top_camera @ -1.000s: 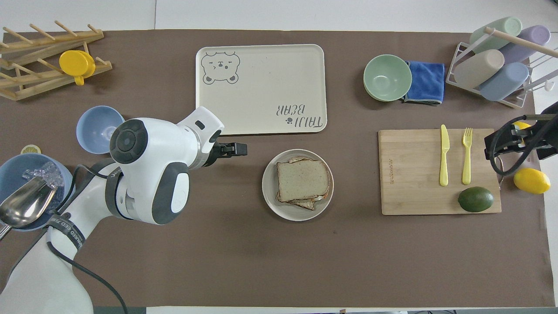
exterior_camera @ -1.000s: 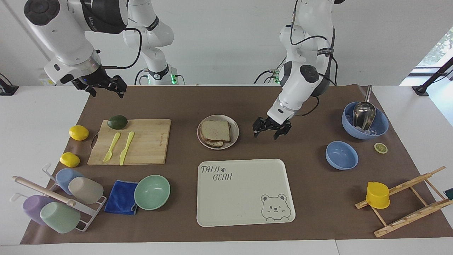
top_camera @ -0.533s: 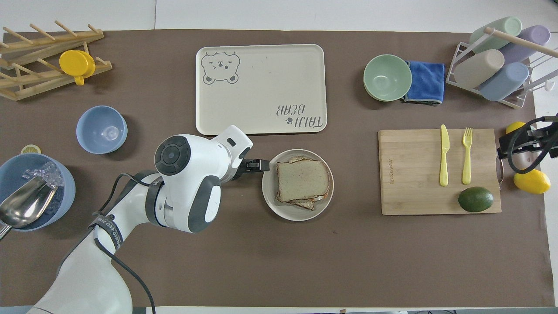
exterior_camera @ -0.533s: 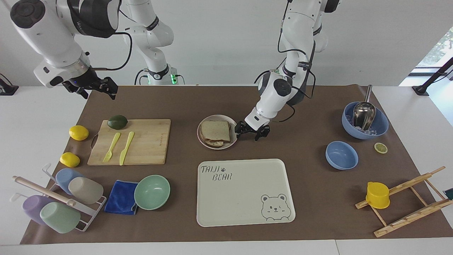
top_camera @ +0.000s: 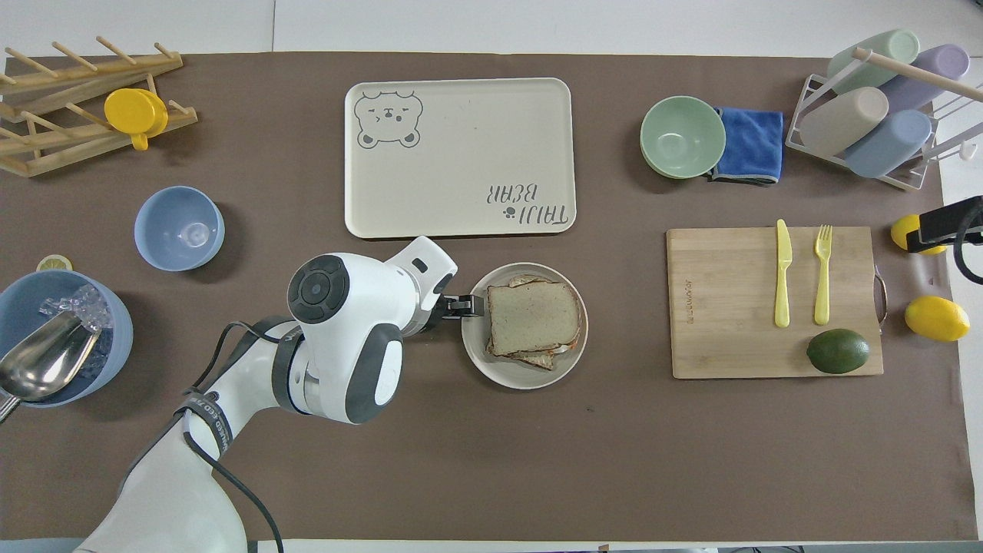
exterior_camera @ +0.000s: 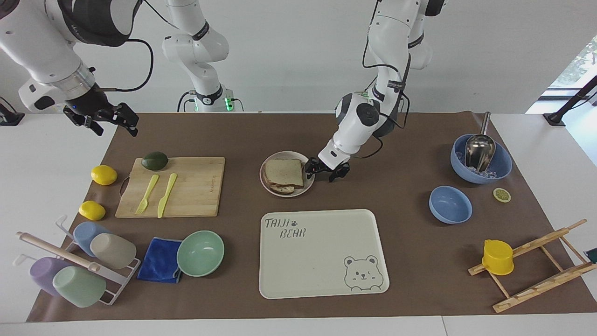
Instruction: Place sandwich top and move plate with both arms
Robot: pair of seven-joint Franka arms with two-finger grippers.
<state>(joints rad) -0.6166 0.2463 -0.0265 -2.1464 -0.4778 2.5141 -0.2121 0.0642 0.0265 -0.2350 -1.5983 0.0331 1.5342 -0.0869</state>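
Observation:
My left gripper will next pinch the plate by its bare rim (top_camera: 471, 324) to move it, as the fingers have room there and the sandwich (top_camera: 534, 319) covers the plate's middle.
The sandwich top (exterior_camera: 283, 171) lies on a lower slice on the small off-white plate (exterior_camera: 264, 181) in the middle of the brown mat; it also shows in the overhead view (top_camera: 534, 316), as does the plate (top_camera: 530, 382). My left gripper (exterior_camera: 322, 175) is low at the plate's rim on the left arm's side, open, and one fingertip (top_camera: 467, 306) overlaps the rim from above. My right gripper (exterior_camera: 113, 125) is open and empty, raised over the mat's corner at the right arm's end, and shows over a lemon in the overhead view (top_camera: 921, 230).
A cream bear tray (exterior_camera: 322, 252) lies farther from the robots than the plate. A wooden board (exterior_camera: 196, 186) with fork, knife and avocado lies toward the right arm's end, near two lemons, a mint bowl (exterior_camera: 200, 253) and a cup rack. Blue bowls (exterior_camera: 450, 204) and a drying rack lie toward the left arm's end.
My left gripper has come down and across to the plate's rim. My right gripper has drawn back toward the right arm's end of the table. Plate and sandwich have not moved.

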